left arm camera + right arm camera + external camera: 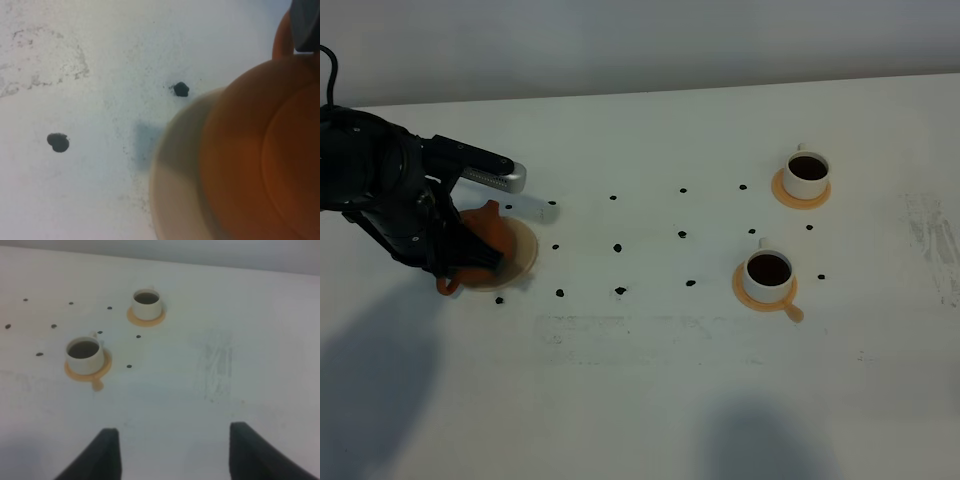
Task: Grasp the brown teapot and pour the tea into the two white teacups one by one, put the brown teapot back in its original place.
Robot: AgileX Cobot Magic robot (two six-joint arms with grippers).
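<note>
The brown teapot's base rests on the cream coaster [175, 165] and the teapot would stand, so it is time for my left gripper to open now.
The brown teapot [488, 238] sits at the far left over the cream coaster [525, 250], mostly hidden under my left arm. My left gripper [462, 265] is open around it, with one finger near the handle. In the left wrist view the teapot [260, 160] takes up the right side, with one dark finger [305, 22] by its handle and the coaster [175, 165] beneath it. Two white teacups [807, 172] [767, 272] stand on orange saucers at the right, both holding dark tea. They also show in the right wrist view [146, 302] [84, 354]. My right gripper [175, 455] is open and empty, well short of the cups.
Several small black dots [618, 248] are scattered across the middle of the white table [650, 400]. A scuffed patch [935, 250] marks the right edge. Arm shadows fall along the front of the table.
</note>
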